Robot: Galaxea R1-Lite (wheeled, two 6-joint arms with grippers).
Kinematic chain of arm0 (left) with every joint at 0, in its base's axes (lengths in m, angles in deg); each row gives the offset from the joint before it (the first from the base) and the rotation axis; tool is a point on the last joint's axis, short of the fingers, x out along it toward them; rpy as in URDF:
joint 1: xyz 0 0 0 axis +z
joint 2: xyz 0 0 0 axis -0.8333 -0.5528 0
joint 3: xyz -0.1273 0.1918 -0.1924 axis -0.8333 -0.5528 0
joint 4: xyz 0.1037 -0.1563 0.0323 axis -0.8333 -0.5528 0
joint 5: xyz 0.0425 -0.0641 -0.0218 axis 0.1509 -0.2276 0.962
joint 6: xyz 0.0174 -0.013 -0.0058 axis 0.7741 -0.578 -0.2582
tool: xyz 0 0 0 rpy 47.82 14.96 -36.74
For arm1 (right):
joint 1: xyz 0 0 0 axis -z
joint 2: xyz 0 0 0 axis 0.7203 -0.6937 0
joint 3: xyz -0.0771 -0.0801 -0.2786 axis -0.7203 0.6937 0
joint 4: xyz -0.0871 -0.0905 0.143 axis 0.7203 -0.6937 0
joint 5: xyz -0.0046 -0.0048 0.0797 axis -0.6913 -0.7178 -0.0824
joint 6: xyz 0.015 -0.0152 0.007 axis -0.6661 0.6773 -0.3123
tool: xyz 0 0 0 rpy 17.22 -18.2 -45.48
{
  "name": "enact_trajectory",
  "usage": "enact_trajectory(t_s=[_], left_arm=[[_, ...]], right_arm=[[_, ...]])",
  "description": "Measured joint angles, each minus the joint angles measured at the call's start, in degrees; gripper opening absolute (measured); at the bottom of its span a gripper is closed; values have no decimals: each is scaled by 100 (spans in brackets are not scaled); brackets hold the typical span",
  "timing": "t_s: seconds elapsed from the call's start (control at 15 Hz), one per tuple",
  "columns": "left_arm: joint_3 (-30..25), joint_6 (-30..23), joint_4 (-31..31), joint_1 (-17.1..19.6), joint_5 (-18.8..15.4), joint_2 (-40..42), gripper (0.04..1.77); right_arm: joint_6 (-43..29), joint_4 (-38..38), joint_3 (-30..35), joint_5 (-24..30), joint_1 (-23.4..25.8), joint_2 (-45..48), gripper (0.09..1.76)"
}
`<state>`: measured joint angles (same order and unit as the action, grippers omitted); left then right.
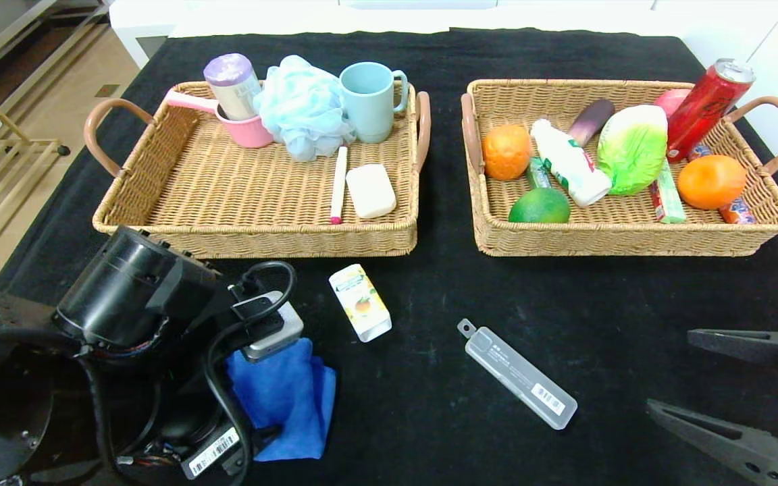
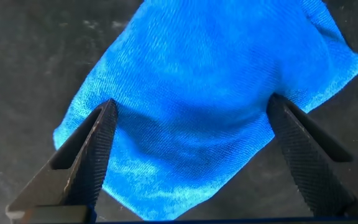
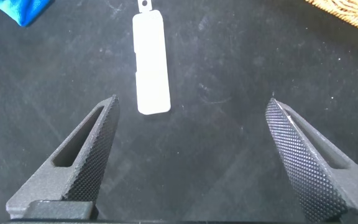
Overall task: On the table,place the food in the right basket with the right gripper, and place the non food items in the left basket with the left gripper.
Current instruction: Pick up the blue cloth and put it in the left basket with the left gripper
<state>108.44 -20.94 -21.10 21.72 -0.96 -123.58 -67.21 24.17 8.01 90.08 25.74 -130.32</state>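
Note:
Both fingers of my left gripper press into the blue towel's folds in the left wrist view, so it is now time to close on the blue towel.
My left gripper (image 2: pixel 191 102) is open and low over the folded blue towel (image 2: pixel 210 93), one finger on each side of it. In the head view the towel (image 1: pixel 288 398) lies at the front left of the table (image 1: pixel 429 418), half under my left arm. The white-yellow carton (image 1: pixel 360 302) lies in front of the left basket (image 1: pixel 261 239). The clear plastic case (image 1: pixel 517 373) lies at front centre and shows in the right wrist view (image 3: pixel 151 62). My right gripper (image 1: pixel 669 370) is open and empty at the front right (image 3: pixel 192 102). The cabbage (image 1: pixel 632 148) and white bottle (image 1: pixel 570 163) lie in the right basket (image 1: pixel 632 239).
The left basket holds a pink cup (image 1: pixel 247 128), a pale blue mesh sponge (image 1: pixel 304 108), a blue mug (image 1: pixel 369 101), a pen (image 1: pixel 339 183) and a white soap bar (image 1: pixel 371 191). The right basket also holds oranges (image 1: pixel 710 181), a green fruit (image 1: pixel 539 206) and a red can (image 1: pixel 706 108).

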Motion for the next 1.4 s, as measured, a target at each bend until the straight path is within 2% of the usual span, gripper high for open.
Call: enact_trajectory(t_s=[0.33, 0.53, 0.8, 0.87, 0.93, 1.0, 1.4], left_arm=[[-60, -20, 45, 7, 12, -87, 169], [-79, -77, 37, 11, -13, -102, 120], [-124, -82, 116, 16, -5, -98, 82], [-135, -82, 119, 16, -2, -95, 69], [-138, -82, 122, 18, 4, -95, 43], [-140, -79, 124, 18, 4, -95, 35], [-173, -82, 124, 16, 0, -78, 35]], right_arm=[[11, 0, 9, 0, 5, -33, 171], [12, 2, 20, -2, 5, -46, 171], [26, 2, 45, -2, 5, -74, 171], [28, 2, 50, -5, 5, -82, 171], [26, 5, 52, -5, 5, -85, 171], [26, 2, 56, -5, 5, -88, 171], [17, 2, 91, -2, -2, -94, 171]])
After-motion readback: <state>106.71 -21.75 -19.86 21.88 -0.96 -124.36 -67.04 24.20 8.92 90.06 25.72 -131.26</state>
